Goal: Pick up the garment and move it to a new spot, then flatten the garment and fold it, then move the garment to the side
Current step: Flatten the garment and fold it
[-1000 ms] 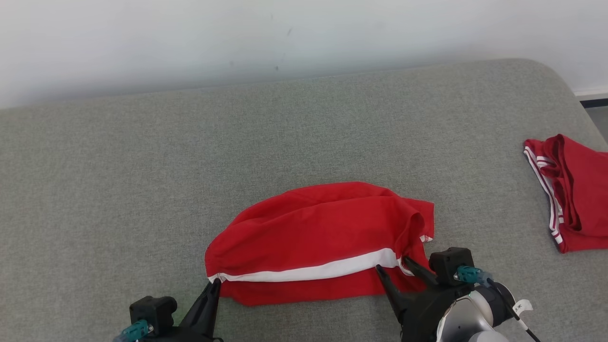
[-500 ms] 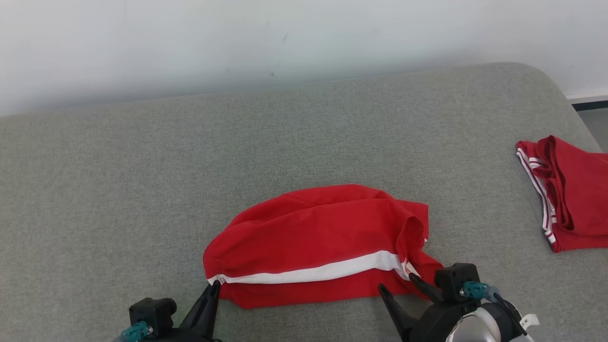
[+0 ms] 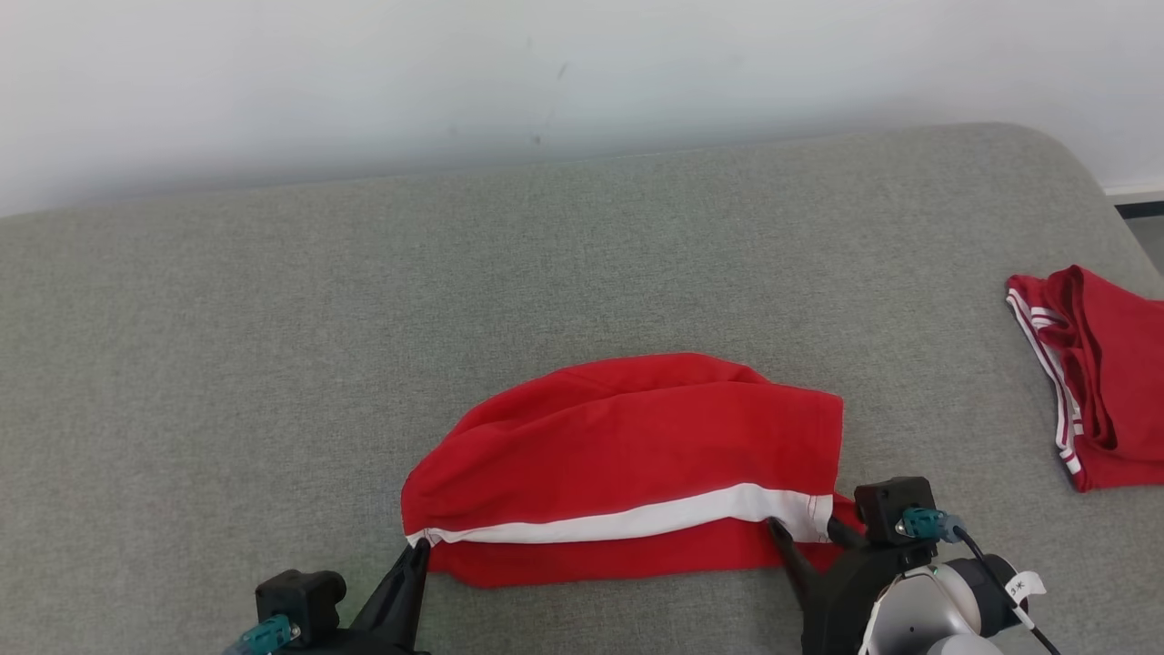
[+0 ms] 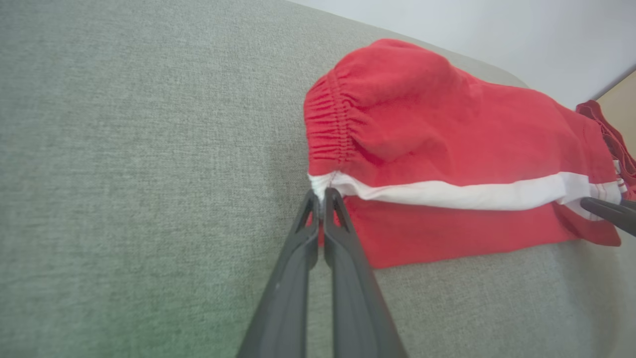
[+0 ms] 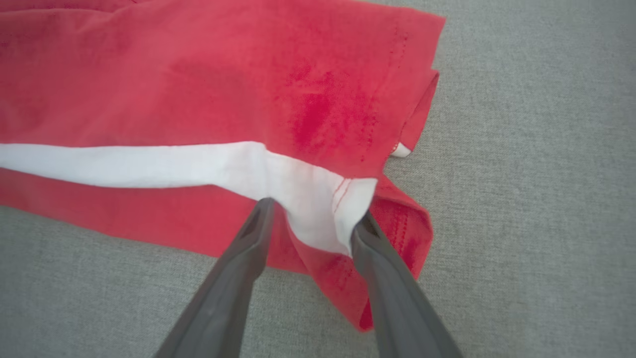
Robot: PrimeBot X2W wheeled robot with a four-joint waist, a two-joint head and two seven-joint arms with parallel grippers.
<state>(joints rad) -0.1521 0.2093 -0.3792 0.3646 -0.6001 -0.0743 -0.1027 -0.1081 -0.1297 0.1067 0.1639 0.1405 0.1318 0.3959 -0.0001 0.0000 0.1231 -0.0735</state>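
Observation:
I should next grab the garment with my right gripper by its white hem corner (image 3: 803, 518). That corner bulges up, while the red cloth (image 3: 666, 448) beside it lies flat.
The garment (image 3: 637, 446) is a pair of red shorts with a white side stripe, lying folded on the grey cushion (image 3: 273, 364). My left gripper (image 3: 416, 546) is shut on the waistband corner at the stripe's left end, and the left wrist view shows its tips (image 4: 322, 194) pinching there beside the gathered elastic of the garment (image 4: 447, 144). My right gripper (image 3: 800, 530) is at the stripe's right end. In the right wrist view it (image 5: 315, 211) stands open, fingers apart on either side of the white hem corner of the garment (image 5: 198, 89), which bulges between them.
A second red garment with white trim (image 3: 1100, 382) lies crumpled at the cushion's right edge, also seen in the left wrist view (image 4: 611, 134). A pale wall (image 3: 546, 73) runs behind the cushion. Bare grey cushion stretches to the left and behind the shorts.
The right gripper drew back, then came forward, so its fingers now straddle the stripe's hem corner. The garment's rumpled right edge now lies straight. The left gripper kept its hold.

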